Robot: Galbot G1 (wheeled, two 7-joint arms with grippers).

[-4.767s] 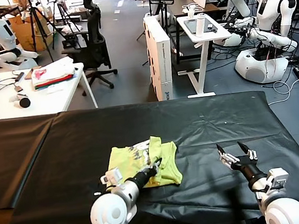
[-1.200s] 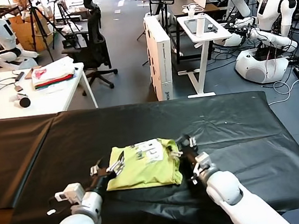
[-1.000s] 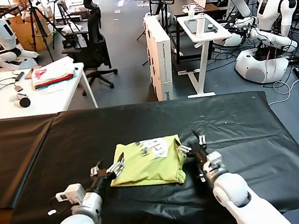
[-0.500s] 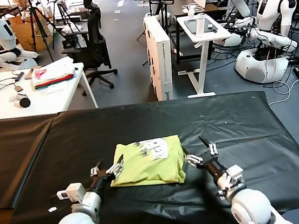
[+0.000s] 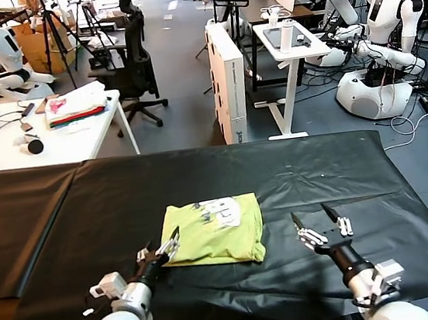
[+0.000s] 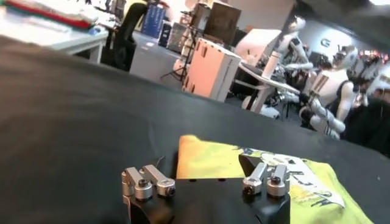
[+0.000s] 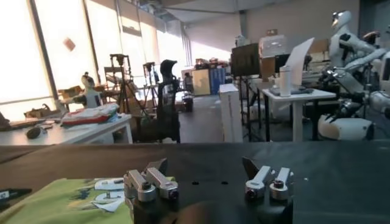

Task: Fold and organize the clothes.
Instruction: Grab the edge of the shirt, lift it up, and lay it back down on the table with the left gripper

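The T-shirt's printed body point(image 5: 216, 230) lies flat, far wider than the open fingers, so my left gripper grabs the T-shirt's short edge farther from the print point(image 5: 167, 234) next.
The lime-yellow T-shirt point(image 5: 213, 232) lies folded into a compact rectangle at the middle of the black table, with a white printed patch on top. My left gripper point(image 5: 161, 252) is open at the shirt's near left corner, fingers empty; the shirt point(image 6: 219, 158) shows just ahead of it in the left wrist view. To the right of the shirt, a hand's width away, my right gripper point(image 5: 318, 225) stands open over bare black cloth and holds nothing. The right wrist view catches the shirt point(image 7: 67, 198) off to one side of the open right gripper point(image 7: 204, 167).
The black-covered table point(image 5: 65, 217) spreads wide on both sides of the shirt. Beyond it stand a white desk point(image 5: 9, 146) with a pile of white, pink and red fabric point(image 5: 76, 105), an office chair point(image 5: 128, 61), a white stand point(image 5: 288, 49) and other robots point(image 5: 384, 22).
My right gripper has drawn back from the shirt's right edge toward the near right of the table, still open. The left gripper has shifted slightly nearer. The shirt lies as before.
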